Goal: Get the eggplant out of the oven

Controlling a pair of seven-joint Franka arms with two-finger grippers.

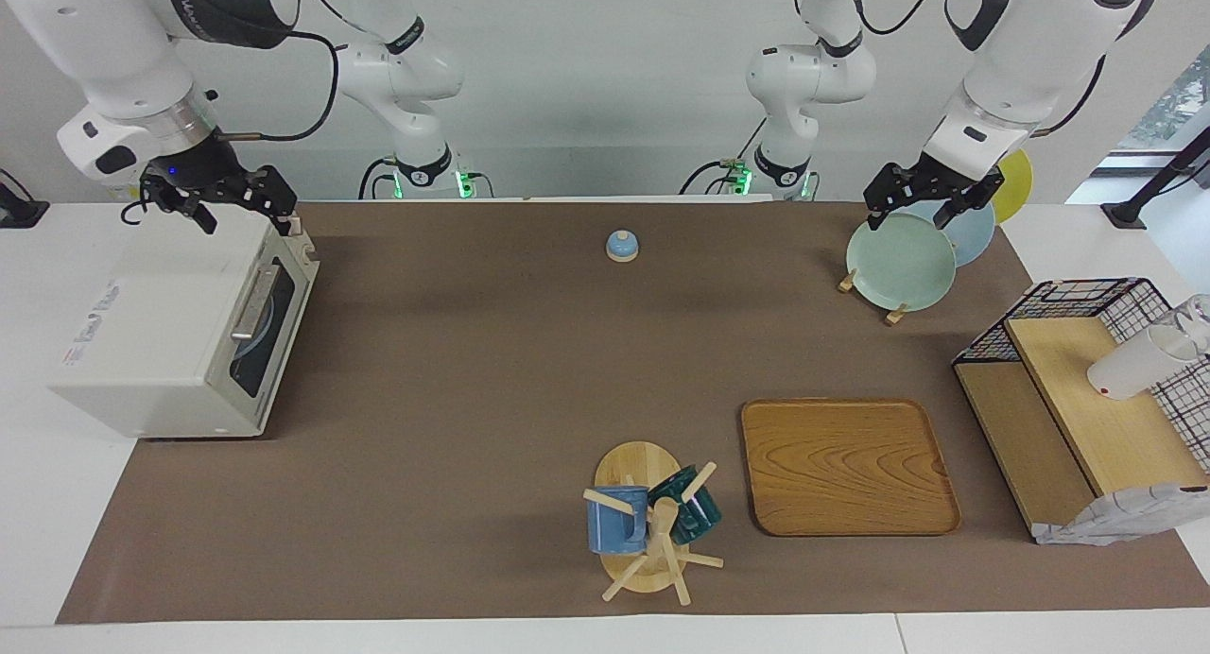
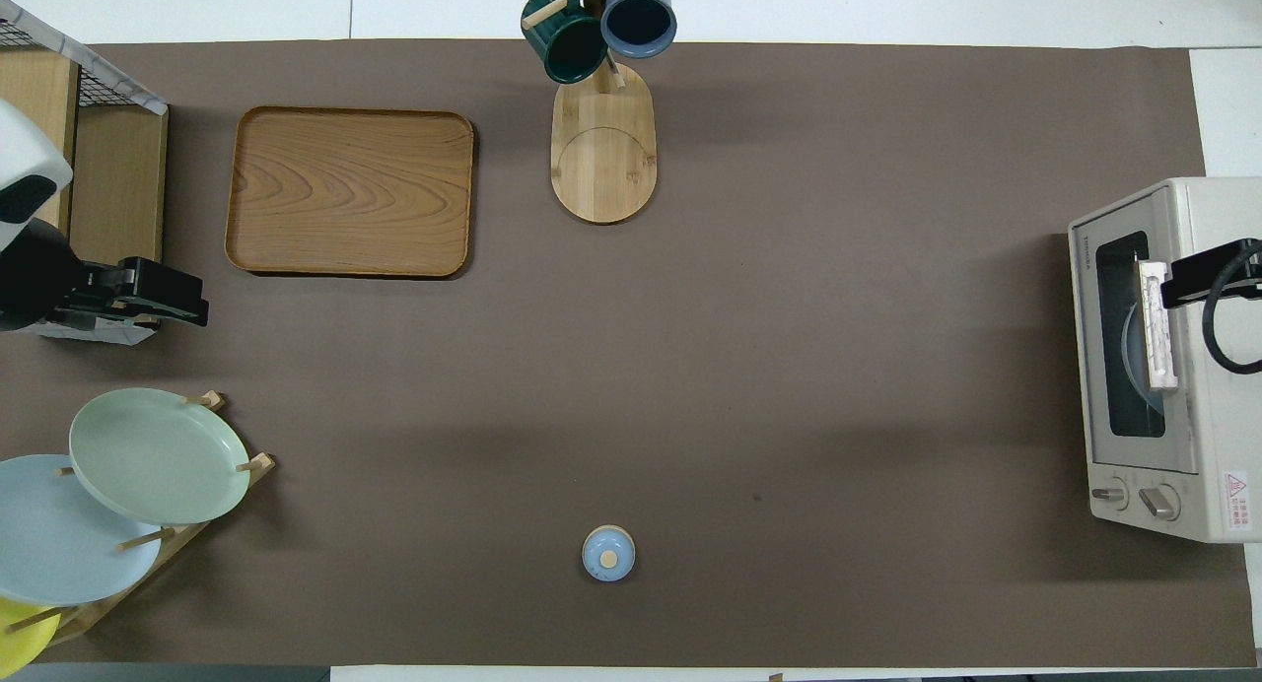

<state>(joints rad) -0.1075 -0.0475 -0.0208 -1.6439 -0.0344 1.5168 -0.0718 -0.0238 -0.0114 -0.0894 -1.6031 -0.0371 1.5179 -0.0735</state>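
Observation:
My right gripper is going to grab the oven's glass door (image 2: 1119, 339) next by its silver bar handle (image 2: 1157, 327), to open the door and reach the eggplant.
The white oven (image 1: 161, 352) stands at the right arm's end of the table with its dark glass door shut; it also shows in the overhead view (image 2: 1144, 367). Its silver bar handle (image 1: 253, 304) faces the table's middle. A pale plate shows dimly through the glass. The eggplant is hidden. My right gripper (image 1: 244, 215) is open and empty, up over the oven's top edge above the door. My left gripper (image 1: 909, 215) is open and empty, up over the plate rack at the left arm's end.
A plate rack (image 1: 898, 262) holds green, blue and yellow plates. A small blue knobbed lid (image 1: 621, 246) lies near the robots. A wooden tray (image 1: 846, 465), a mug tree (image 1: 652, 522) with two mugs and a wire-and-wood shelf (image 1: 1087, 399) stand farther out.

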